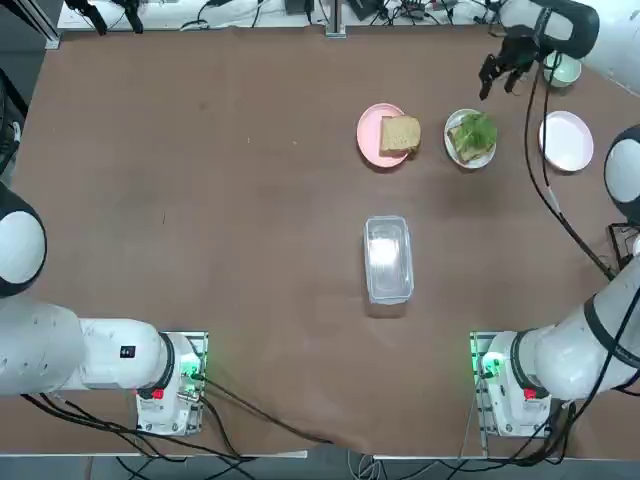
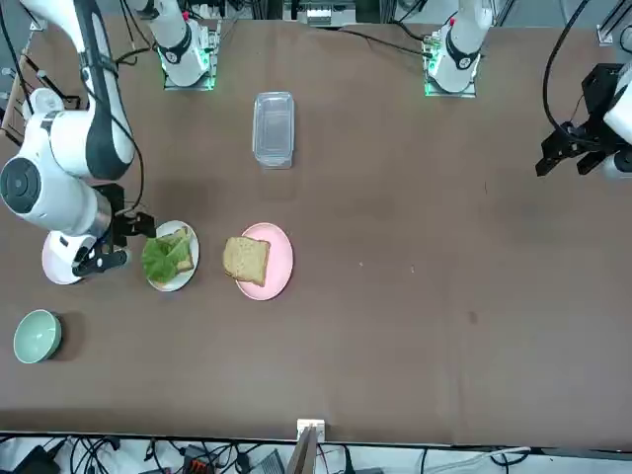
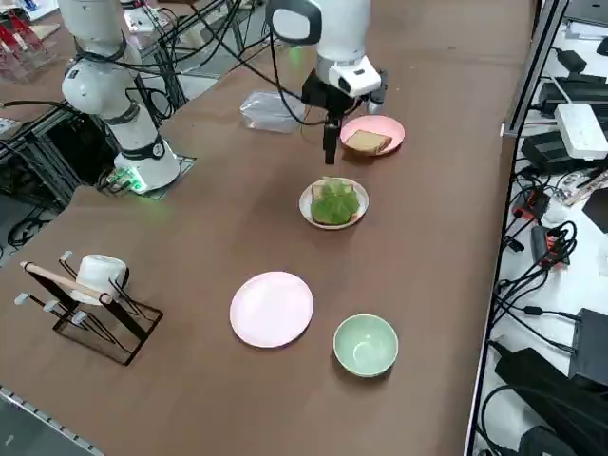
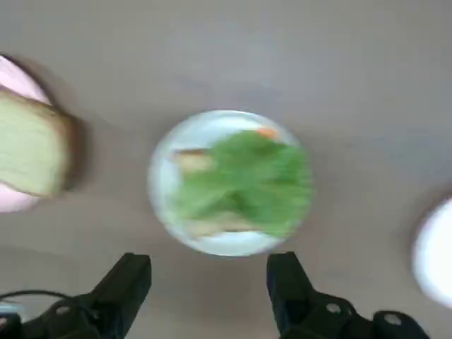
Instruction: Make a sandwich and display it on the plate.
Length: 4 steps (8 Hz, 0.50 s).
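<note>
Next, my right gripper grabs the second bread slice by one crust edge (image 2: 227,255), since it is thin there but broad across its flat side (image 2: 246,260).
The small white plate (image 1: 470,157) holds one tan bread slice topped with green lettuce (image 1: 473,130) and a round orange carrot slice, an open-faced part of the sandwich. The second bread slice (image 1: 400,133) lies on a pink plate (image 1: 372,135) beside it. My right gripper (image 1: 503,70) hangs open and empty in the air above the white plate (image 3: 308,208). In the wrist view its two black fingers (image 4: 127,282) stand apart, and the lettuce (image 4: 244,180) lies beyond the right gripper (image 4: 207,282). The same right gripper (image 3: 330,144) shows in the right side view.
A clear lidded container (image 1: 388,258) sits mid-table. A pale pinkish-white plate (image 1: 566,140) and a green bowl (image 1: 565,70) lie to the right of the white plate. A wire rack with a white mug (image 3: 90,294) stands at the table's right edge.
</note>
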Motion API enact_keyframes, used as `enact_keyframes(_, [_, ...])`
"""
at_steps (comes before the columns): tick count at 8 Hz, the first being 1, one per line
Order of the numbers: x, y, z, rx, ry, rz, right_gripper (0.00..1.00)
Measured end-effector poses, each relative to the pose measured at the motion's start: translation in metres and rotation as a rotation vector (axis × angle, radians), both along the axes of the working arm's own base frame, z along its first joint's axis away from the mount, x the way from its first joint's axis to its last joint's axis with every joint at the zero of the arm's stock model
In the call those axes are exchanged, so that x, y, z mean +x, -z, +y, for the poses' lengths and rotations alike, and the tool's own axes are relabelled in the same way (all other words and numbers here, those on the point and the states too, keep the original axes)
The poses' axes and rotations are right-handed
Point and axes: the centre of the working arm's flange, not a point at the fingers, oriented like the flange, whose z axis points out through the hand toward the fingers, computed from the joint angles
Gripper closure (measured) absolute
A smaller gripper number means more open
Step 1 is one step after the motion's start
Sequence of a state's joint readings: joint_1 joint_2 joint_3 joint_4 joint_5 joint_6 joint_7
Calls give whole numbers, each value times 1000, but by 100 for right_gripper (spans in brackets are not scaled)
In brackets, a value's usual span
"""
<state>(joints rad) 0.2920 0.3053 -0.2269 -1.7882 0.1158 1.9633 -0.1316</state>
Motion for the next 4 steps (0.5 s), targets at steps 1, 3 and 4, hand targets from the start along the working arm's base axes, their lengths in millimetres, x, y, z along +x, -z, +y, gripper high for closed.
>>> enact_keyframes(1, [-3,4,29,92,68,17,0])
enact_keyframes(3, [-4,21,64,207,145,29,3])
enact_keyframes(4, [-7,33,85,220,219,6,9])
